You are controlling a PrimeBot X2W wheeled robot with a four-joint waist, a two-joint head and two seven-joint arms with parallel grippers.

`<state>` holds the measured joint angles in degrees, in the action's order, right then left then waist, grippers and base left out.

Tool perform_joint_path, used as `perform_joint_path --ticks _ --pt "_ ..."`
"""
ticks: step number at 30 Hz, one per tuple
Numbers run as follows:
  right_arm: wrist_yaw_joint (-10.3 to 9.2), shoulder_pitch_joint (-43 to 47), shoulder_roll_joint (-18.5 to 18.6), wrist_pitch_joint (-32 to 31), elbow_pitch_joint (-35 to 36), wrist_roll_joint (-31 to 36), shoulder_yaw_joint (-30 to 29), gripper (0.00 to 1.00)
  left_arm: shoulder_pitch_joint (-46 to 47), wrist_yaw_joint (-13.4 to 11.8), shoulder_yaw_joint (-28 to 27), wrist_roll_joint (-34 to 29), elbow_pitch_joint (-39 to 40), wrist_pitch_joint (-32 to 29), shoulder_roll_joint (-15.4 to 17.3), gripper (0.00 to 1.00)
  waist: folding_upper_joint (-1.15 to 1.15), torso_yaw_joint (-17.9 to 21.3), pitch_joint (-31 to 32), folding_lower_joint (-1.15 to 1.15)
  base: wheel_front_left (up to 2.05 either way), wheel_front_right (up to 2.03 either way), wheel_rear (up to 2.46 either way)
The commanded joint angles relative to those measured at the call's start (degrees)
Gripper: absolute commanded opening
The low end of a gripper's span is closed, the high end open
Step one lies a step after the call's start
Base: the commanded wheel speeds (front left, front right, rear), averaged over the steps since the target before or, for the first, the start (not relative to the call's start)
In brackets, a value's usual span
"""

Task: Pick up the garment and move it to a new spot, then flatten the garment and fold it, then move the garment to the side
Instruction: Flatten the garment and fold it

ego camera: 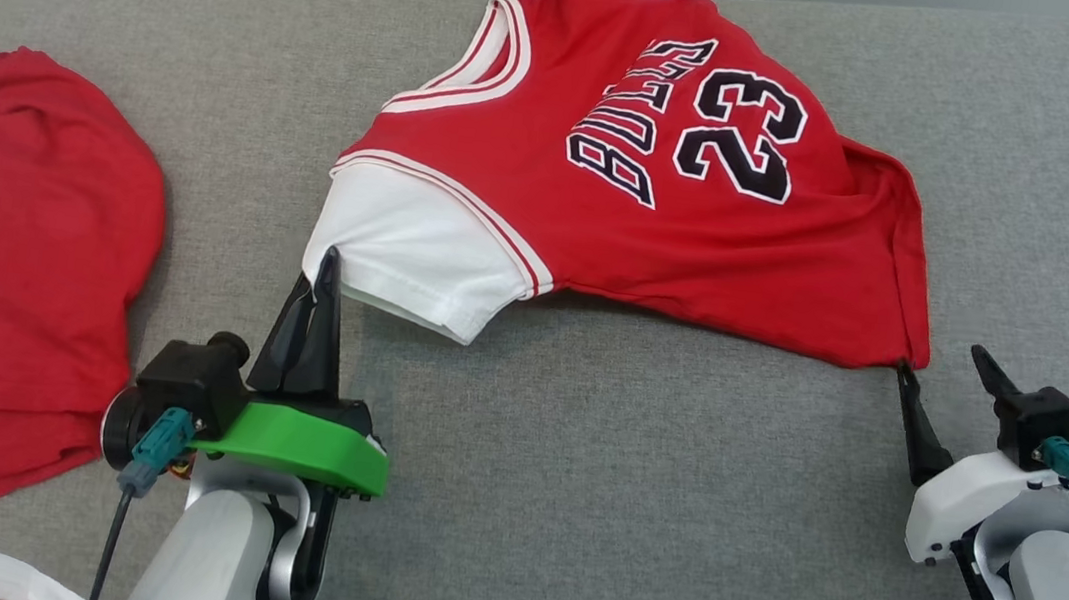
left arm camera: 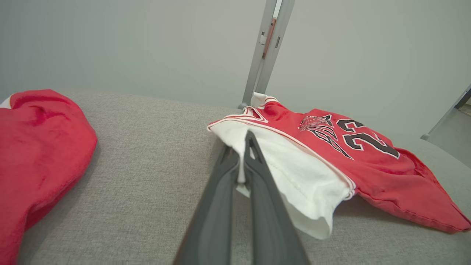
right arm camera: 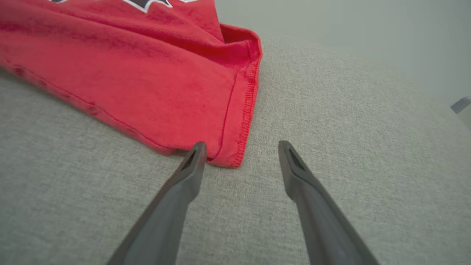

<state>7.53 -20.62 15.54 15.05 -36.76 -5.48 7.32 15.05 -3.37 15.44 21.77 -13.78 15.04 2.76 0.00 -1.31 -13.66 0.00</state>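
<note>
My right gripper grabs the jersey's red bottom corner [right arm camera: 227, 158] next, where the jersey's side edge [right arm camera: 179, 150] lifts slightly while the rest of the jersey lies slack.
The garment [ego camera: 668, 184] is a red jersey with white sleeves, black "BULLS 23" lettering facing up, spread on the grey table [ego camera: 631, 512]. My left gripper [ego camera: 327, 266] is shut on the edge of its white sleeve [ego camera: 410, 246]; the left wrist view shows white cloth [left arm camera: 294, 173] pinched between the fingers of that gripper [left arm camera: 243, 147]. My right gripper [ego camera: 940, 361] is open at the jersey's lower right corner. In the right wrist view this gripper [right arm camera: 241, 147] straddles the red hem corner [right arm camera: 228, 154], its left fingertip touching the cloth.
A second red garment with white stripes [ego camera: 13, 281] lies bunched at the table's left edge, also in the left wrist view [left arm camera: 36, 154]. White cloth [ego camera: 0, 576] shows at the bottom left. Behind the table stand a grey wall and a metal post [left arm camera: 266, 51].
</note>
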Motion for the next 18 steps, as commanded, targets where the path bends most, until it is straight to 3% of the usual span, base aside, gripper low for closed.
perform_joint_path --ticks 1,10,18 --pt "-0.08 -1.0 -18.3 0.2 -1.2 0.0 0.3 1.00 -0.5 -0.2 0.1 0.4 -0.1 0.2 0.2 0.00 0.00 -0.3 -0.1 0.00 0.00 0.00 0.00" --pt "-0.08 -2.7 -15.3 0.2 -6.9 0.9 -0.9 1.00 0.0 -0.6 0.1 0.6 0.1 0.2 0.2 0.00 0.00 -0.7 -0.5 0.00 0.00 0.00 0.00" --pt "-0.08 -4.3 -17.0 0.2 -7.6 1.4 -2.2 1.00 0.5 -0.3 0.2 0.3 0.0 0.2 0.2 0.00 0.00 -1.1 -1.0 0.00 0.00 0.00 0.00"
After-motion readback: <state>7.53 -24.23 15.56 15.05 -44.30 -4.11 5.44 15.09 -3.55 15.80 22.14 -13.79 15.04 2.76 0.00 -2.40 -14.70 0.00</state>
